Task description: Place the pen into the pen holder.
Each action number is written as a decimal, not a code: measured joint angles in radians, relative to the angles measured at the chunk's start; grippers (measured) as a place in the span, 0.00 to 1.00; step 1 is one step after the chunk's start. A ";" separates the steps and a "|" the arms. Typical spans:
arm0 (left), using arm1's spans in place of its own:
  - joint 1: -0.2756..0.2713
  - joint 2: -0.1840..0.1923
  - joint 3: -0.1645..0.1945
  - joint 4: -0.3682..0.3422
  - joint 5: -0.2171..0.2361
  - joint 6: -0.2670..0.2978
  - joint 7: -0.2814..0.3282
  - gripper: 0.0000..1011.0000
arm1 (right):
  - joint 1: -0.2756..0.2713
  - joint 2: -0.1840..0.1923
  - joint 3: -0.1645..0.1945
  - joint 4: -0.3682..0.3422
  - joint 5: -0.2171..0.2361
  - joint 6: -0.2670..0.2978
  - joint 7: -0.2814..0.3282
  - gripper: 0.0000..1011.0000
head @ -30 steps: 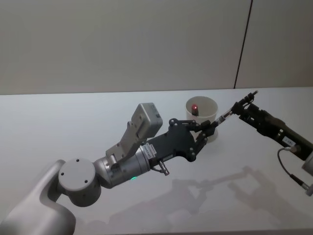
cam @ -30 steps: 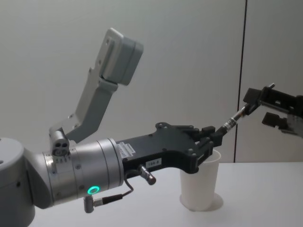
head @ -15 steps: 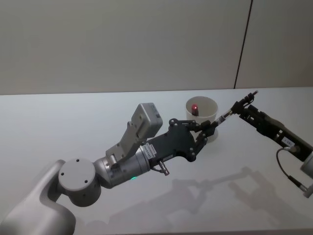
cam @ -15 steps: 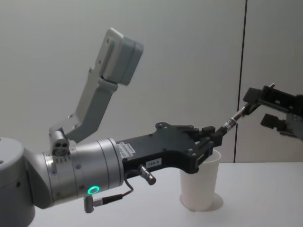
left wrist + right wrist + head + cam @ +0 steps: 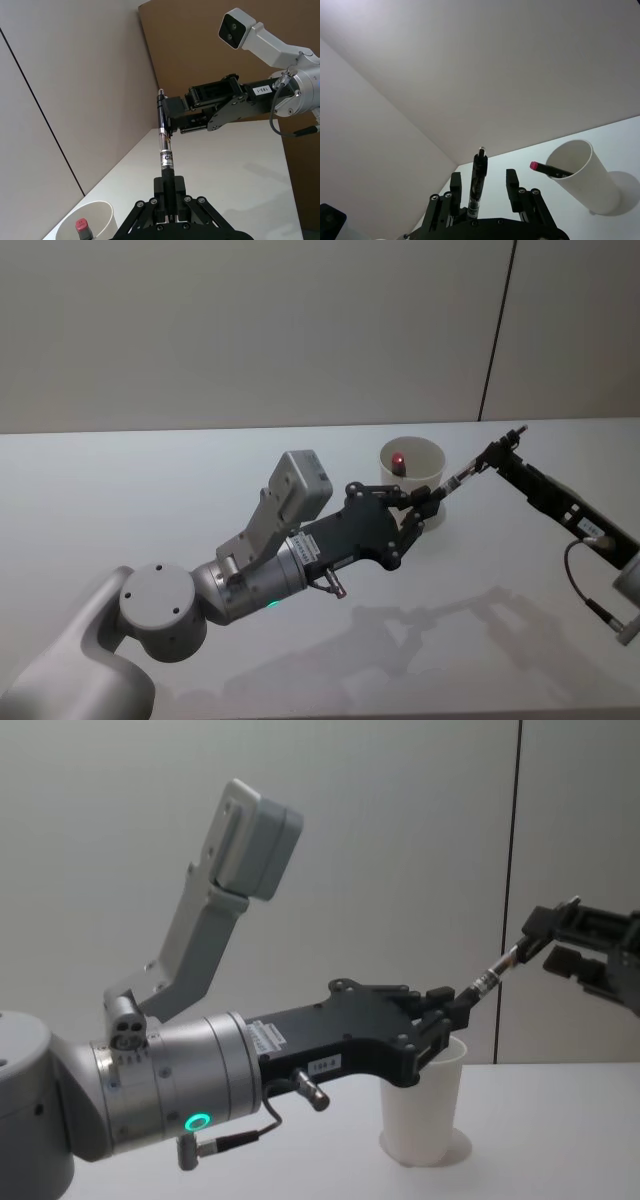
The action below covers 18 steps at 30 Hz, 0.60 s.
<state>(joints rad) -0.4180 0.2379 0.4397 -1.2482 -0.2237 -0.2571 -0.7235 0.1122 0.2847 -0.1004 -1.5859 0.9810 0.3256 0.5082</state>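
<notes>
I will next grab the pen by its clicker end with my right gripper. The pen can then go down tip first into the pen holder (image 5: 421, 1110).
My left gripper (image 5: 428, 502) is shut on the lower end of a black-and-clear pen (image 5: 460, 478). The pen slants up and to the right, above and just right of the pen holder (image 5: 412, 466), a white paper cup on the table. The left wrist view shows the pen (image 5: 165, 150) rising from my left fingers (image 5: 169, 192). My right gripper (image 5: 492, 455) is at the pen's upper end. In the right wrist view its fingers (image 5: 512, 181) are open, with the pen (image 5: 476, 187) between them, close to one finger. From the chest, the cup (image 5: 425, 1112) stands under the left gripper (image 5: 455, 1010).
A red-capped marker (image 5: 398, 461) leans inside the cup. The white table (image 5: 150, 500) runs back to a grey wall with a dark vertical seam (image 5: 497, 330). My left arm's large wrist camera housing (image 5: 245, 830) rises over the table's middle.
The right gripper has rolled about its wrist and shifted slightly at the pen's upper end. The left gripper, the pen and the cup have not moved.
</notes>
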 joint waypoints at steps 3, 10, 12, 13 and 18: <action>0.000 0.000 0.000 0.000 0.000 0.000 0.000 0.13 | -0.003 -0.001 -0.002 -0.004 0.018 -0.004 -0.001 0.49; 0.000 0.000 0.000 0.000 0.000 0.000 0.000 0.13 | -0.008 -0.004 -0.006 -0.013 0.061 -0.013 -0.003 0.24; 0.000 0.000 0.000 0.000 0.000 0.000 0.000 0.13 | -0.009 -0.004 -0.006 -0.015 0.075 -0.017 -0.004 0.19; 0.000 0.000 0.000 0.000 0.000 0.000 0.000 0.13 | -0.010 -0.005 -0.007 -0.015 0.079 -0.019 -0.005 0.15; 0.000 -0.001 0.000 -0.001 -0.003 -0.002 0.000 0.13 | -0.012 -0.005 -0.009 -0.018 0.103 -0.028 -0.011 0.11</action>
<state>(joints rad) -0.4181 0.2373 0.4398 -1.2489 -0.2265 -0.2594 -0.7236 0.1001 0.2794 -0.1096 -1.6035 1.0836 0.2974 0.4972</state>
